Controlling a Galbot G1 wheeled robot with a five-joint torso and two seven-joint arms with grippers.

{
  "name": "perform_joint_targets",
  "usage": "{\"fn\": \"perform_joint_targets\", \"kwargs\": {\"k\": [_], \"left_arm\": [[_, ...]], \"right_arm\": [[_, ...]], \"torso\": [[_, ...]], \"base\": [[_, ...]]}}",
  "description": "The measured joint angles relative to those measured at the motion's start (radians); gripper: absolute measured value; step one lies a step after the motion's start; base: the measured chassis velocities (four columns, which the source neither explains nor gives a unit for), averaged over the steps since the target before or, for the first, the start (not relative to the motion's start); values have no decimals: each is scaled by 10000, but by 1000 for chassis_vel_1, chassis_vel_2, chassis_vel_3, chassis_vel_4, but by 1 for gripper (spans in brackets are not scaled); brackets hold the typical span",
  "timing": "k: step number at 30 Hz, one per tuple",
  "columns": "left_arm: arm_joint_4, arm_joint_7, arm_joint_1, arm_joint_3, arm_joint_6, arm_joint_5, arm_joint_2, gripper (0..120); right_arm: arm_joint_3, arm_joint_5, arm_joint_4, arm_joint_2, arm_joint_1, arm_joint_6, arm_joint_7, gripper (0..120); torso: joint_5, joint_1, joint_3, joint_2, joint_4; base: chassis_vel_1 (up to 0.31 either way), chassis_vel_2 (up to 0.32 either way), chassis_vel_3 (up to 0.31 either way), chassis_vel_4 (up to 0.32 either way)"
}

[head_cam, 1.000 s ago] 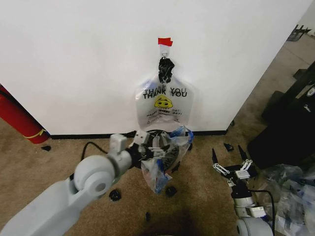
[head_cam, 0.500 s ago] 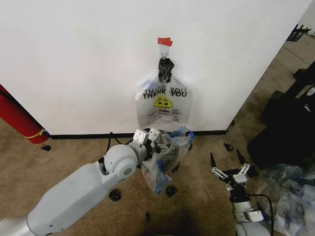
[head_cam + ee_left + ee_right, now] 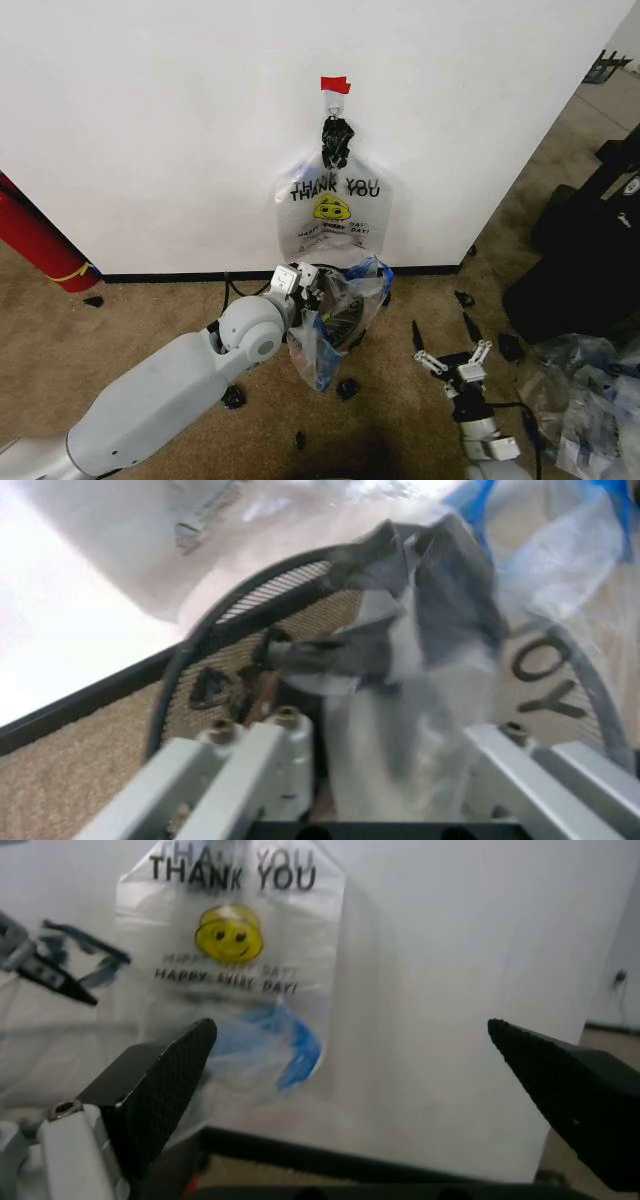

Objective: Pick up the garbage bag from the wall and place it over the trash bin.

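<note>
The garbage bag has to stay in place over the trash bin (image 3: 347,308), so the robot's right gripper needs to grab the bin's black rim.
The garbage bag (image 3: 335,335), see-through with blue patches, is draped over the trash bin (image 3: 347,308) on the carpet by the wall (image 3: 150,120). The bin's dark mesh shows through the plastic. My left gripper (image 3: 298,280) is at the bin's left rim, shut on a bunched fold of the bag. In the left wrist view that grey fold (image 3: 400,652) fills the gap between the fingers, with the bin's rim (image 3: 250,585) curving behind. My right gripper (image 3: 447,345) hovers open over the carpet to the right of the bin, holding nothing. It is also open in its own wrist view (image 3: 350,1027).
A clear "THANK YOU" bag (image 3: 332,210) hangs from a hook under red tape (image 3: 336,85), just above the bin. A long red cylinder (image 3: 35,245) leans at the left. Black cases (image 3: 590,260) and loose plastic bags (image 3: 600,400) crowd the right. Small black bits (image 3: 233,397) lie on the carpet.
My left gripper has moved a little toward the wall along the bin's rim, its fingers closer together. My right gripper has shifted left and nearer. The bag has hardly moved.
</note>
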Motion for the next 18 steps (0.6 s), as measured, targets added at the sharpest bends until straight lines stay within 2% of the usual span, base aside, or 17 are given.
{"fn": "perform_joint_targets", "kwargs": {"k": [2,4,9,10,16,18], "left_arm": [[12,141,466,-604,-60,260,-223,4],[47,256,708,-864,-154,428,-350,0],[176,1109,1601,-1509,-794,1413,-616,0],[176,1109,1601,-1509,-794,1413,-616,0],[51,1270,1723,-1546,-919,1470,-493,0],[38,1273,1722,-1528,-920,1470,-475,0]], "right_arm": [[-336,392,224,-146,-104,-400,180,100],[-547,663,392,-233,-128,-654,313,100],[-2341,2140,1488,-813,-11,-2824,1826,100],[-2341,2140,1488,-813,-11,-2824,1826,100],[-4275,3488,2125,-704,1022,-5522,4045,100],[-4471,3637,2139,-629,1171,-5810,4347,100]], "torso": [[-3,0,0,0,0],[-4,0,-1,0,0],[-5,0,0,0,1],[-5,0,0,0,1],[-3,0,0,0,0],[-3,0,0,0,1]], "base": [[0,0,0,0],[0,0,0,0],[0,0,0,0],[0,0,0,0],[0,0,0,0],[0,0,0,0]]}}
